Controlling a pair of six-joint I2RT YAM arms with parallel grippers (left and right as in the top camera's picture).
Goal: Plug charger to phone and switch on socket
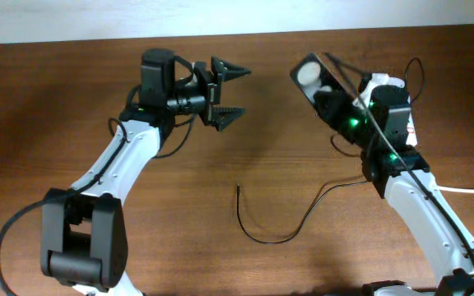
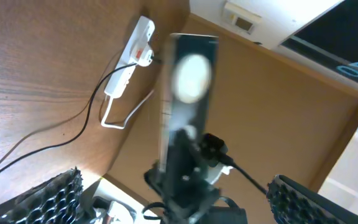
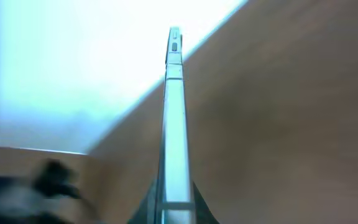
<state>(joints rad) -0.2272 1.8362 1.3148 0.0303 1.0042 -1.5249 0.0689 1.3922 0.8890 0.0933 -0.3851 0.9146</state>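
The left gripper grabs the phone (image 1: 318, 76) by its loose end next, opposite my right gripper, so the phone's other end stays clear for the charger.
My right gripper (image 1: 333, 100) is shut on the phone (image 1: 318, 76) and holds it tilted in the air above the table's far right. In the right wrist view the phone (image 3: 174, 112) stands edge-on between the fingers (image 3: 174, 208). My left gripper (image 1: 227, 92) is open and empty, up in the air and facing the phone. In the left wrist view (image 2: 179, 199) it looks at the phone (image 2: 188, 81) in the right gripper. The charger (image 1: 280, 237) lies loose on the table, its plug tip at the left end, and also shows in the left wrist view (image 2: 55, 144). The socket (image 2: 132, 53) lies on the table; the right arm mostly hides it in the overhead view.
A thick white cord (image 1: 471, 191) runs off the right edge from the socket. The right arm's body (image 1: 422, 205) crosses the right side of the table. The left arm's base (image 1: 81, 238) stands at the front left.
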